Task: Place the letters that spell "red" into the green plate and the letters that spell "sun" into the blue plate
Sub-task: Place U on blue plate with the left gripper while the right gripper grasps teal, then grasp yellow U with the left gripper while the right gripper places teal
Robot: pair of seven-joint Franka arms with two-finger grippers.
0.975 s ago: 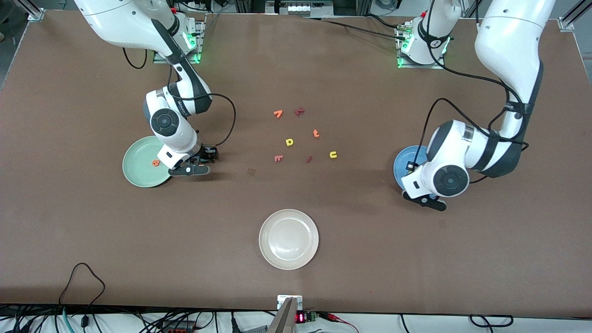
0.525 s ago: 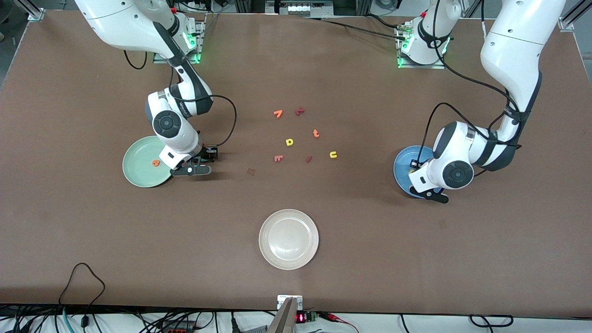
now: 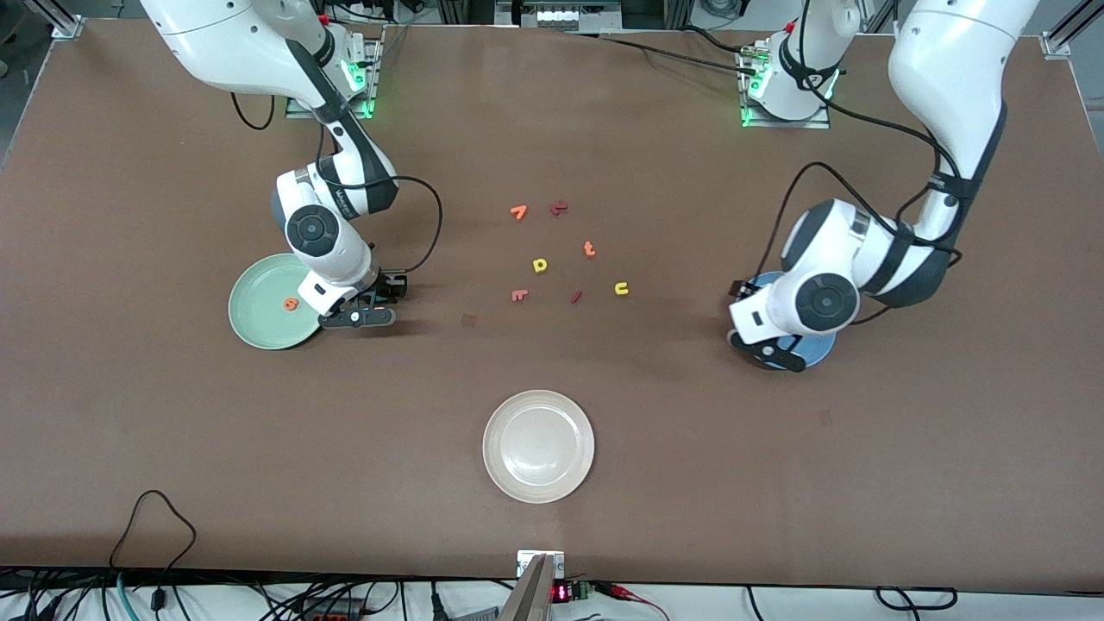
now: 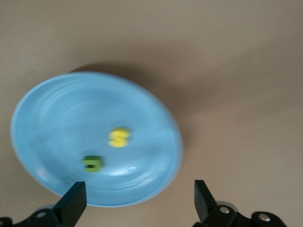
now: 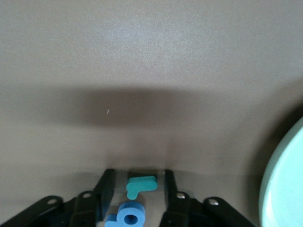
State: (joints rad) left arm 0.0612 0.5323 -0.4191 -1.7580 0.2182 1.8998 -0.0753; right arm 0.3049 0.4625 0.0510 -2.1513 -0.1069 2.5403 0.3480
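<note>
The yellow u will finish spelling "sun" in the blue plate (image 3: 815, 350) (image 4: 57, 118). My left gripper will grab it next by its curved bottom and open ends.
My right gripper (image 3: 358, 317) sits low on the table beside the green plate (image 3: 259, 321), toward the table's middle. In the right wrist view a teal r (image 5: 141, 186) lies between its fingers (image 5: 105, 189), with a thin gap on each side, and a blue d (image 5: 129, 215) lies deeper between them. An orange e (image 3: 291, 303) lies in the green plate. My left gripper (image 3: 776, 354) hangs wide open over the edge of the blue plate (image 4: 57, 118), which holds a yellow s (image 4: 119, 137) and a green n (image 4: 93, 163). A yellow u (image 3: 621, 288) lies on the table.
Loose letters lie mid-table: a yellow d-shape (image 3: 540, 265), an orange v (image 3: 589, 249), an orange piece (image 3: 518, 211) and several dark red ones. A cream plate (image 3: 538, 446) sits nearer the front camera. The green plate's rim (image 5: 284, 189) is close to my right gripper.
My left gripper has opened wide and shifted over the blue plate toward the table's middle. My right gripper's fingers have narrowed around the teal r; that arm has barely moved.
</note>
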